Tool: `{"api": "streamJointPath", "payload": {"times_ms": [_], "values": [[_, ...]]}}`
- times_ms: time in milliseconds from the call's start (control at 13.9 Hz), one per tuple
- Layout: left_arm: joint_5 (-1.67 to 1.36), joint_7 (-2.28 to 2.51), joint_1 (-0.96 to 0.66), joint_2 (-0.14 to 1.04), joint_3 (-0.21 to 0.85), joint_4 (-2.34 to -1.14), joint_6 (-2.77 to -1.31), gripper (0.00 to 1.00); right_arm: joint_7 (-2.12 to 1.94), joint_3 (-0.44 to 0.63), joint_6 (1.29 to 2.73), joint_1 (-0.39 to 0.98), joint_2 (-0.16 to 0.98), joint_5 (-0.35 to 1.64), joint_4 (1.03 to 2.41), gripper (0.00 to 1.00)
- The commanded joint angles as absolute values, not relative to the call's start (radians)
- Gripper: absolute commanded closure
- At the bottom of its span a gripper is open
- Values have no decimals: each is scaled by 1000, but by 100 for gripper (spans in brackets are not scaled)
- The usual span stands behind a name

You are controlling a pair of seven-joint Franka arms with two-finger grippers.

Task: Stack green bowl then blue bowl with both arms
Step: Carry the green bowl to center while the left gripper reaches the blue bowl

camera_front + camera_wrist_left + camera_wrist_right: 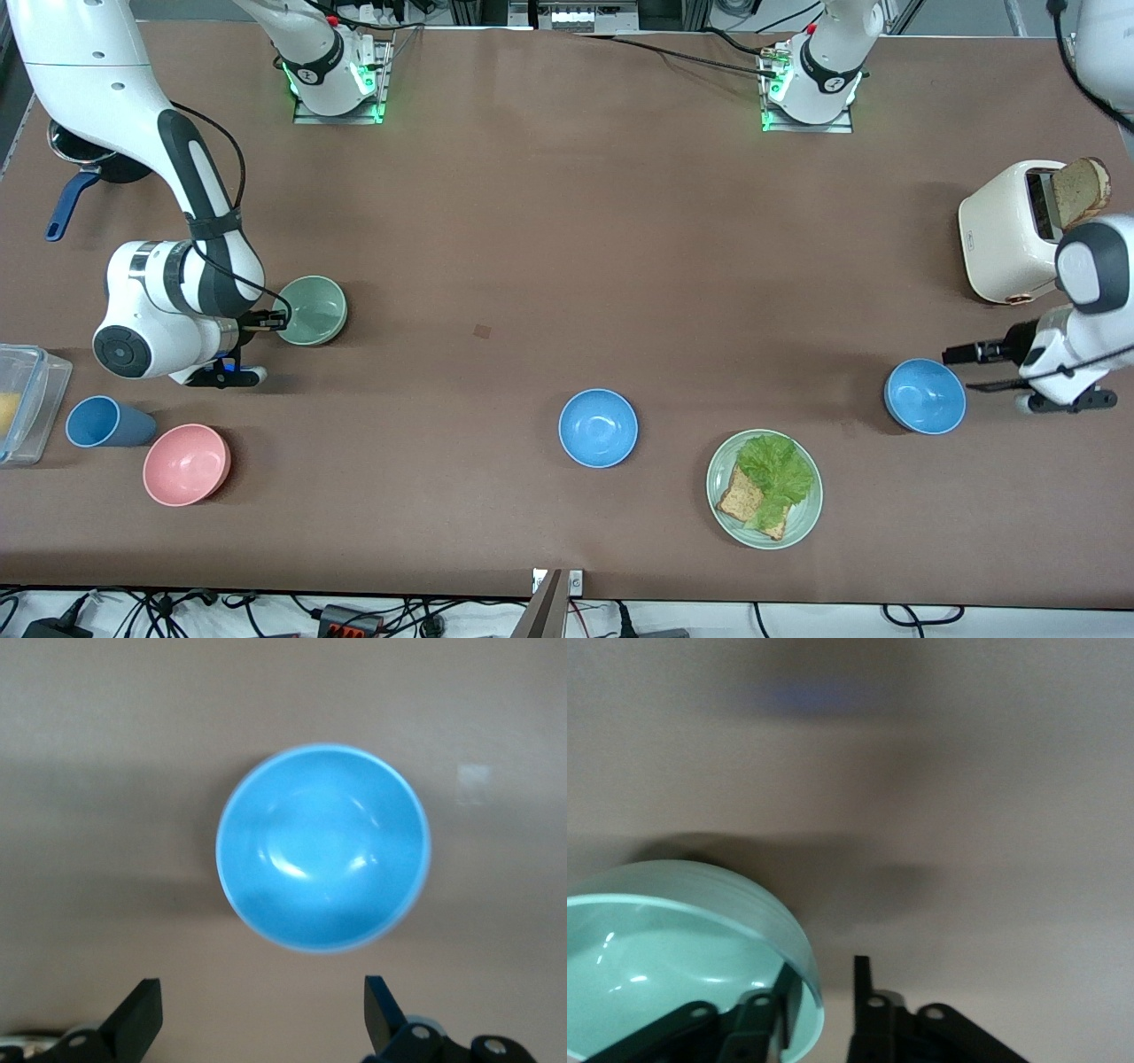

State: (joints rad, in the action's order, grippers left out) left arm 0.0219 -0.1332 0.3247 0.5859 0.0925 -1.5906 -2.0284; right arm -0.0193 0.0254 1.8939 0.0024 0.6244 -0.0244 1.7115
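Note:
I need to pick up the blue bowl with my left gripper by its thin rim (963, 389) (306, 948), because the bowl's round body is wider than my open fingers.
The green bowl (312, 310) sits on the table toward the right arm's end. My right gripper (275, 321) is at its rim, closing, with one finger inside the bowl (682, 948) and the other finger (862, 992) outside, a gap between that finger and the rim. A blue bowl (925, 396) sits toward the left arm's end. My left gripper (957, 370) is beside it, raised, open wide and empty. In the left wrist view the blue bowl (323, 848) lies just ahead of the spread fingers (142, 1014).
A second blue bowl (598, 428) sits mid-table near the front camera, beside a green plate (802, 518) with lettuce and toast. A pink bowl (187, 464), blue cup (104, 422) and clear container (22, 403) are near the right arm. A toaster (1010, 232) stands by the left arm.

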Motion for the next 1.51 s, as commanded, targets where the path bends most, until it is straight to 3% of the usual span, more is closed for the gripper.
{"api": "streamJointPath", "payload": {"times_ms": [0,288,359,503,575,647,791,863,1007,1150,1294,1438], "values": [[26,-237,365,704,110,-1494,-2109,0,-25,2,1896,5,623,-26,1709,100],[26,-281,367,750,110,-1502,-2206,0,-12,-112,1841,9,591,-15,1619,100],[28,-285,365,750,110,-1502,-2206,4,20,-167,1806,18,591,-15,1573,100],[25,-339,365,753,110,-1502,-2207,27,119,-247,1790,55,595,-17,1530,100],[23,-359,367,758,112,-1500,-2207,31,162,-268,1796,92,604,-15,1502,100],[21,-379,368,759,112,-1500,-2209,42,194,-270,1799,138,621,-14,1482,100],[-49,-435,387,762,114,-1502,-2221,47,295,-270,1801,245,637,27,1470,100],[-79,-484,387,767,114,-1503,-2221,58,366,-268,1821,288,646,40,1467,100],[-121,-518,402,781,112,-1503,-2221,69,458,-270,1877,362,670,43,1465,100],[-124,-511,394,779,113,-1503,-2211,88,540,-270,1957,412,696,67,1463,100],[-117,-512,370,773,114,-1502,-2200,97,581,-268,2005,469,719,81,1463,100],[-118,-505,351,758,115,-1491,-2143,99,609,-270,2008,488,733,104,1463,100]]}}
